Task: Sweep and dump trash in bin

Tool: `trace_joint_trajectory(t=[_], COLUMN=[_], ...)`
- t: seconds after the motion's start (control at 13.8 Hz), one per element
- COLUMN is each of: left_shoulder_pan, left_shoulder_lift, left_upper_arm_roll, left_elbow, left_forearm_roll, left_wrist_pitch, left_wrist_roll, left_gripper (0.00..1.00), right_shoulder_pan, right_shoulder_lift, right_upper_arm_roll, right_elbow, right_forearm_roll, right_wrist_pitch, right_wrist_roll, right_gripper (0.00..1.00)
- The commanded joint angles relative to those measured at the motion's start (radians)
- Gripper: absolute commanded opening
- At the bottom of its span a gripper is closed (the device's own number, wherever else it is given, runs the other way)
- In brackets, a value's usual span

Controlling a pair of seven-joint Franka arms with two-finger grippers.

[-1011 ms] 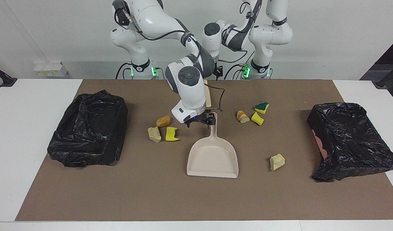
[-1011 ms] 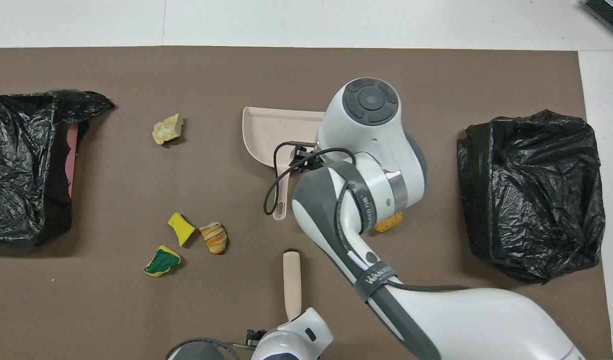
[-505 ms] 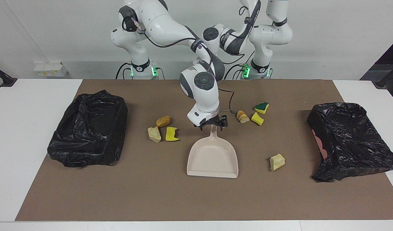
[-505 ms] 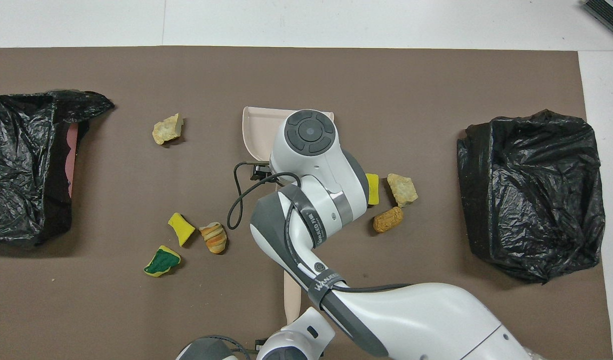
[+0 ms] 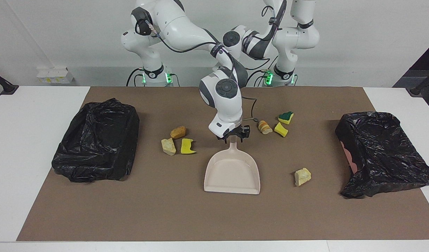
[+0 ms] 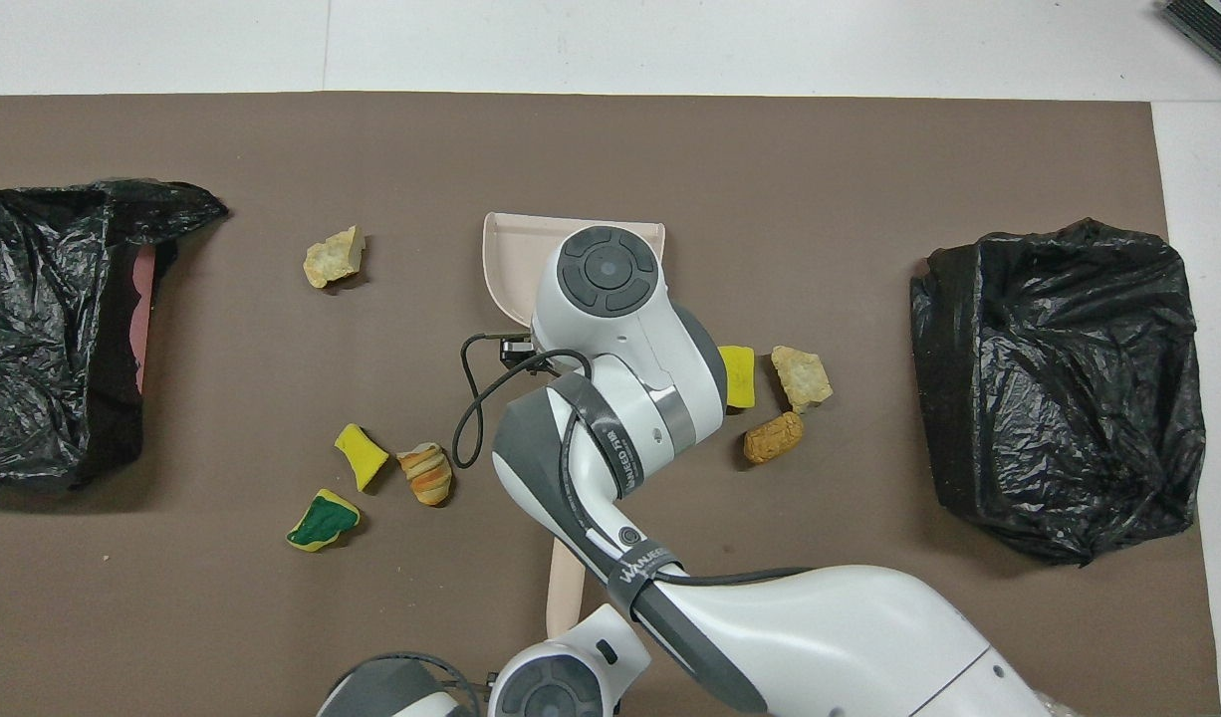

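My right gripper should next collect the swept trash and dump it in the bin [image 6: 1058, 392], holding the beige dustpan's handle.
My right gripper [image 5: 232, 135] is open, down near the middle of the beige dustpan's [image 5: 232, 171] handle, with a finger on each side of it. The dustpan lies flat mid-table. Trash lies in two groups. An orange chunk [image 5: 178, 132], a tan chunk [image 5: 168, 146] and a yellow sponge piece [image 5: 187, 146] lie toward the right arm's end. A striped bread piece [image 5: 264, 127], a green-backed sponge [image 5: 286, 117], a yellow sponge [image 5: 281, 129] and a cream chunk [image 5: 302, 176] lie toward the left arm's end. My left gripper [image 6: 568, 629] holds the beige brush [image 6: 563, 588] near the robots.
Two bins lined with black bags stand at the table's ends, one [image 5: 97, 140] at the right arm's end and one [image 5: 382, 150] at the left arm's end. A brown mat [image 5: 165, 210] covers the table.
My right gripper has moved sideways from beside the dustpan's handle to over its middle and come down on it. The left gripper has shifted the brush slightly. The trash has not moved.
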Motion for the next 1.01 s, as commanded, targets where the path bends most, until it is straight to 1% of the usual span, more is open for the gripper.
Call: trace_joint_trajectory(t=[0.0,0.07,0.14,0.22,0.29,0.43,0.51,0.58,0.65,0.72,0.79,0.87,0.94], left_shoulder_pan=[0.012,0.012,0.01,0.012,0.016,0.015,0.013,0.007,0.006,0.007,0.006,0.006,0.007], left_shoulder_lift=[-0.113,-0.138,-0.143,-0.132,-0.099,0.001,0.053,0.111,0.167,0.232,0.301,0.372,0.432], left_upper_arm_roll=[0.119,0.186,0.251,0.294,0.337,0.481,0.55,0.623,0.66,0.684,0.71,0.724,0.748], left_elbow=[0.019,0.021,0.025,0.038,0.056,0.114,0.164,0.232,0.299,0.367,0.434,0.499,0.56], left_forearm_roll=[0.06,0.088,0.132,0.216,0.319,0.401,0.434,0.476,0.494,0.519,0.563,0.597,0.602], left_wrist_pitch=[-0.143,-0.169,-0.176,-0.162,-0.15,-0.089,-0.063,-0.059,-0.059,-0.059,-0.062,-0.058,-0.05], left_wrist_roll=[0.175,0.254,0.323,0.377,0.438,0.563,0.615,0.663,0.71,0.75,0.772,0.795,0.83], left_gripper=[0.0,0.0,0.0,0.0,0.0,0.0,0.0,0.0,0.0,0.0,0.0,0.0,0.0], right_shoulder_pan=[-0.009,-0.011,-0.005,-0.011,-0.018,-0.018,-0.02,-0.024,-0.032,-0.052,-0.058,-0.061,-0.061], right_shoulder_lift=[0.002,0.0,-0.006,-0.015,-0.033,-0.07,-0.099,-0.148,-0.202,-0.264,-0.309,-0.332,-0.342], right_upper_arm_roll=[0.006,0.006,0.006,0.006,0.007,0.006,0.006,0.006,0.0,0.001,0.0,0.0,-0.002], right_elbow=[0.001,0.004,0.003,0.003,0.001,-0.005,-0.025,-0.073,-0.135,-0.22,-0.285,-0.325,-0.347], right_forearm_roll=[0.0,0.0,0.0,0.001,0.009,0.012,0.002,0.001,0.003,0.003,0.001,0.001,0.001], right_wrist_pitch=[-0.012,-0.024,-0.021,-0.023,-0.031,-0.079,-0.096,-0.1,-0.103,-0.104,-0.104,-0.103,-0.103], right_wrist_roll=[-0.033,-0.04,-0.037,-0.054,-0.083,-0.167,-0.232,-0.387,-0.538,-0.67,-0.78,-0.889,-0.992], right_gripper=[0.0,0.0,0.0,0.0,0.0,0.0,0.0,0.0,0.0,0.0,0.0,0.0,0.0])
